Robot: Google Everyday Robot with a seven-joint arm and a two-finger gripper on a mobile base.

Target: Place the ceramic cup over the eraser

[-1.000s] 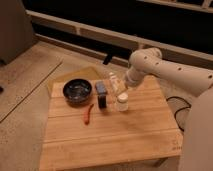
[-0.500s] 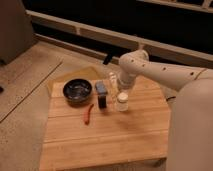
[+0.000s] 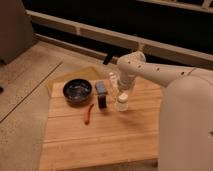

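Note:
I should next grab the ceramic cup by its top end (image 3: 122,98), so that I can place it over the black eraser.
The ceramic cup (image 3: 121,103), small and white, stands on the wooden table (image 3: 100,140) right of centre. The eraser (image 3: 103,102), a small black block, lies just left of the cup with a narrow gap between them. My gripper (image 3: 122,92) hangs from the white arm (image 3: 150,72) right above the cup, pointing down. It stands open and nothing is lifted in it. The arm's wrist hides the gripper's upper part.
A black bowl (image 3: 77,91) sits at the table's far left. A grey-blue flat piece (image 3: 101,88) lies just behind the eraser, and a red chili (image 3: 89,114) in front of the bowl. A white bottle-like object (image 3: 113,79) stands behind the cup. My white body (image 3: 187,125) fills the right side.
The arm has swung in from the right and lowered, bringing the gripper over the cup. The cup and the eraser have not moved.

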